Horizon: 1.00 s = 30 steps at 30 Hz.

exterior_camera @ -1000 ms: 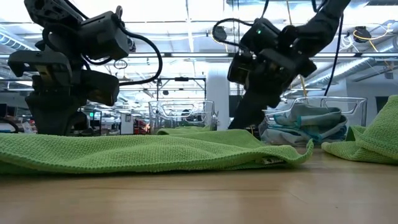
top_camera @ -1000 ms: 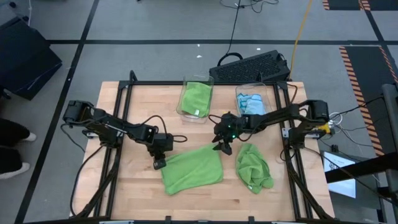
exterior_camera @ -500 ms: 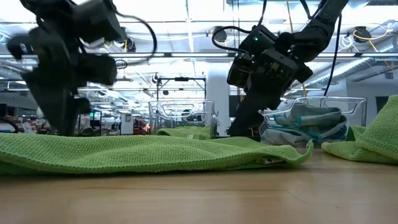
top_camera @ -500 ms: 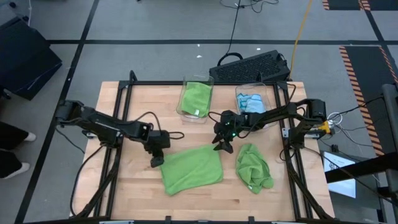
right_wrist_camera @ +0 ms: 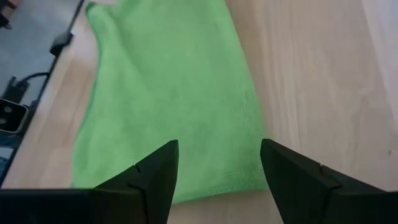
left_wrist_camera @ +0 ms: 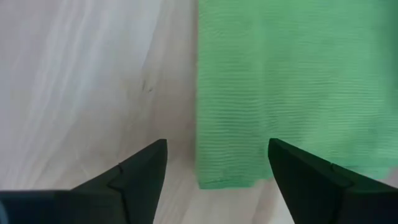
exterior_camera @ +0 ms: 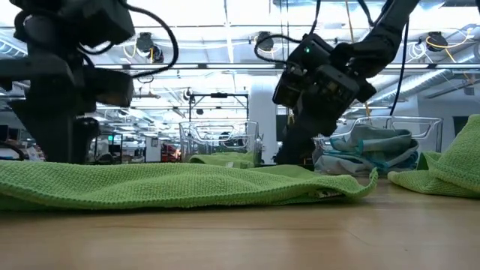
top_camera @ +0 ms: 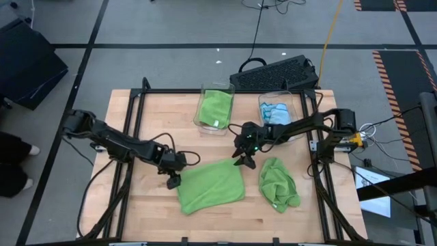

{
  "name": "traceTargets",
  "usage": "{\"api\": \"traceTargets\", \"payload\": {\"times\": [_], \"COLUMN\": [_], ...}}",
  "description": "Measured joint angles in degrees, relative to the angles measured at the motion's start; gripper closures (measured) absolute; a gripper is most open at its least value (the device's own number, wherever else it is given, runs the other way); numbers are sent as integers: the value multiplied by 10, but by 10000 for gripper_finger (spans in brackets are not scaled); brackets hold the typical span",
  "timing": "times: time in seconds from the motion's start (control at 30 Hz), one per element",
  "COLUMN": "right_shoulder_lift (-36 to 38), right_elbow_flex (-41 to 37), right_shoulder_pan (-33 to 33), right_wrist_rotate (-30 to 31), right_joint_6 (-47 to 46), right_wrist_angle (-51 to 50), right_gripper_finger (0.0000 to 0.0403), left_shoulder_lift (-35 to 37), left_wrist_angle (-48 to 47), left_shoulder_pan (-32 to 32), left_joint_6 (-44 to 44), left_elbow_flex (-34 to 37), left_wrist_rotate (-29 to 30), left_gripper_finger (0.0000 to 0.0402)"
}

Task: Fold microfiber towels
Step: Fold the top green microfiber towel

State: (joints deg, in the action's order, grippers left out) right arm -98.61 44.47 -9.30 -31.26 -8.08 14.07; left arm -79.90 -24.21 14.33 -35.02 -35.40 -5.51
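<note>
I'll fold the lime green towel next, my left gripper lifting its flat corner (left_wrist_camera: 217, 169).
A lime green microfiber towel (top_camera: 212, 184) lies spread flat on the wooden table (top_camera: 150, 212). My left gripper (top_camera: 173, 181) hangs open just above the towel's left corner (left_wrist_camera: 227, 177), touching nothing. My right gripper (top_camera: 246, 162) is open, low over the same towel's far right corner (right_wrist_camera: 211, 180). A second green towel (top_camera: 278, 183) lies crumpled on the table to the right. In the low view the flat towel (exterior_camera: 187, 184) fills the foreground, with my right gripper (exterior_camera: 292, 154) behind it. My right gripper points down at a slant, its open fingers on either side of the flat towel's far right corner (right_wrist_camera: 249, 180). Whether the fingertips touch the cloth I cannot tell.
Two clear bins stand at the far edge: one (top_camera: 215, 108) holds a green towel, the other (top_camera: 276, 113) holds light blue towels. A dark case (top_camera: 276, 72) lies beyond them. Bare table shows along the near edge and at the left.
My left gripper has opened, let go of the flat towel's left corner, risen a little and tipped more steeply downward. The towel has stayed flat where it was. My right gripper has kept still.
</note>
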Motion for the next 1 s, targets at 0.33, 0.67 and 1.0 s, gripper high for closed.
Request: {"api": "traceTargets", "payload": {"times": [0.33, 0.67, 1.0], "right_shoulder_lift": [-68, -72, -70], "right_elbow_flex": [0, 1, 0], "right_shoulder_pan": [0, 9, 35], "right_wrist_rotate": [-2, 22, 28], "right_joint_6": [-48, -53, -39], "right_wrist_angle": [71, 64, 51], "right_gripper_finger": [181, 268, 395], "left_shoulder_lift": [-39, -41, -36], "left_wrist_angle": [4, 23, 20], "left_shoulder_pan": [-4, -2, -2], "left_joint_6": [18, 74, 46], "left_elbow_flex": [-2, -1, -1], "left_wrist_rotate": [-25, -39, -22], "left_gripper_finger": [215, 391, 396]}}
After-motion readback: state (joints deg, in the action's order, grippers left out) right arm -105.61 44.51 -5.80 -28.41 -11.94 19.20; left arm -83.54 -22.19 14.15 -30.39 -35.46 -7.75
